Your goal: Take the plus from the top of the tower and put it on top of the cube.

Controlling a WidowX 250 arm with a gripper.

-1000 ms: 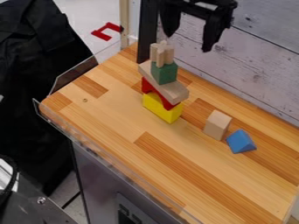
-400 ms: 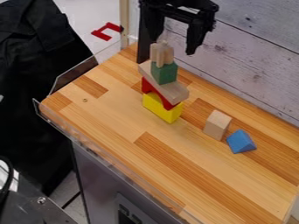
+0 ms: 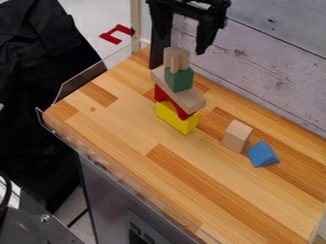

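My gripper is about to grab the natural wood plus by its sides, so that I can move it from the tower onto the cube (image 3: 179, 79).
The black gripper (image 3: 183, 46) hangs at the top of the view, open, its two fingers spread above and to either side of the tower's top. A pale wooden plus (image 3: 176, 59) stands upright on a green cube (image 3: 179, 79). That cube rests on a tan wooden plank (image 3: 185, 96), which lies over a red arch-like block (image 3: 169, 101) and a yellow block (image 3: 177, 117) at the bottom. Nothing is held between the fingers.
A tan wooden block (image 3: 237, 136) and a blue triangular block (image 3: 263, 154) stand right of the tower. A clear rail (image 3: 121, 167) runs along the wooden table's (image 3: 137, 128) left edge; a whitewashed plank wall (image 3: 274, 71) rises behind.
The gripper has moved left and is now over the tower's top, its fingers staying apart. The blocks have not moved.
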